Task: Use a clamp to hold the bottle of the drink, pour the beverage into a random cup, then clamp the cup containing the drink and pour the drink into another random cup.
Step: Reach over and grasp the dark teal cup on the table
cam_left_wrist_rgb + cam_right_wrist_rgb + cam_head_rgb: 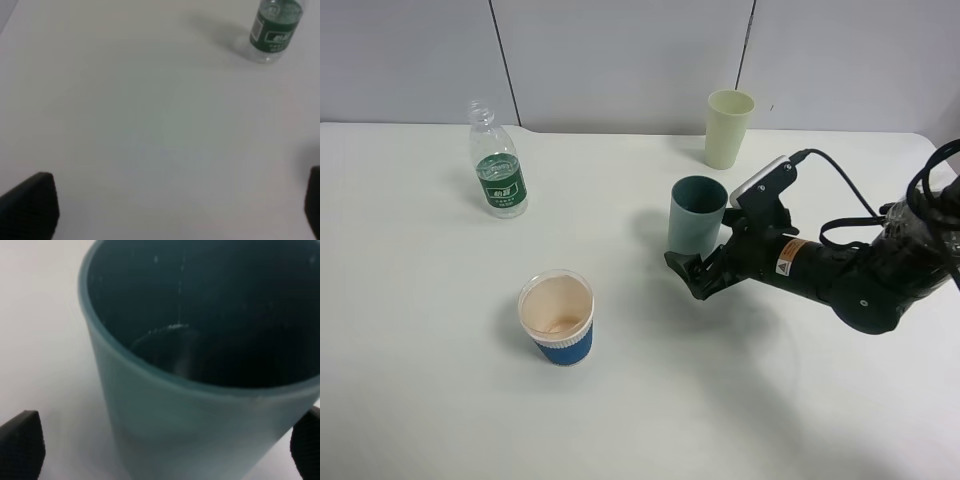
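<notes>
The right gripper's fingers reach only the near side [694,236] [185,432] of the teal cup, short of the cup's middle, so the right gripper needs to move forward first and then close on the cup.
A clear plastic bottle [498,170] with a green label stands upright at the back left; it also shows in the left wrist view [274,27]. A teal cup [696,214] stands upright at centre right. My right gripper [705,262] is open, its fingers low on either side of the teal cup [200,390], which fills the right wrist view between the fingertips [20,442]. I cannot tell whether they touch it. A paper cup [557,318] with a blue sleeve stands at front centre-left. My left gripper [172,210] is open and empty above bare table, well away from the bottle.
A pale green cup [728,128] stands upright at the back, behind the teal cup. The white table [420,380] meets a grey wall at the back. The right arm and its cable [840,190] reach in from the right edge. The left arm is out of the exterior view.
</notes>
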